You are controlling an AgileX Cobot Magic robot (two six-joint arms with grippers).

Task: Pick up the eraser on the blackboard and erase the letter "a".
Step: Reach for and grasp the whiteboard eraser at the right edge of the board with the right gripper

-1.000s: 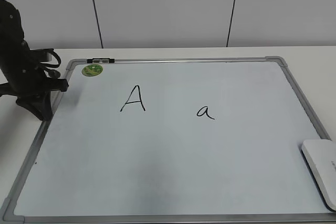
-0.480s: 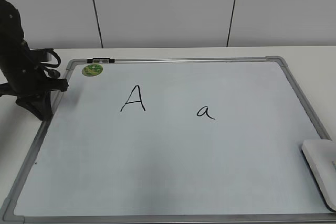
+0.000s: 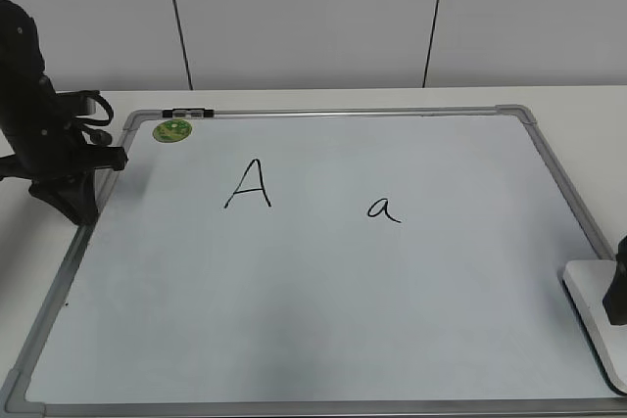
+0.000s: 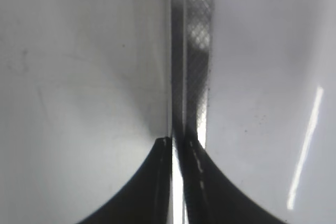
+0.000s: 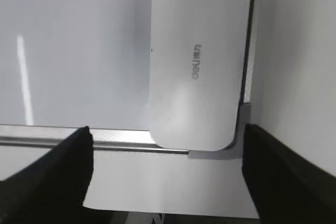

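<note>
The eraser (image 5: 197, 61) is a long block that is slim enough only across its width (image 5: 195, 98), so my right gripper should grab it by its long sides next.
The eraser (image 3: 591, 302) is a white rounded block lying at the front right corner of the whiteboard (image 3: 323, 320). In the right wrist view the eraser (image 5: 197, 61) shows grey lettering, and its end lies between my fingers. My right gripper (image 5: 167, 136) is open above that end and is not touching it. In the exterior view only one dark finger of my right gripper (image 3: 617, 293) shows at the right edge. The letter "a" (image 3: 384, 209) is at the board's middle right. My left gripper (image 4: 178, 142) is shut and empty over the board's left frame (image 4: 191, 77).
A taller capital "A" (image 3: 250, 185) is written left of the small one. A round green magnet (image 3: 172, 130) sits at the board's far left corner. The left arm (image 3: 54, 139) stands at the board's left edge. A grey corner cap (image 5: 239, 149) lies beside the eraser's end.
A dark finger of my right gripper has come into the exterior view at the right edge, over the eraser. The left arm and the board have not moved.
</note>
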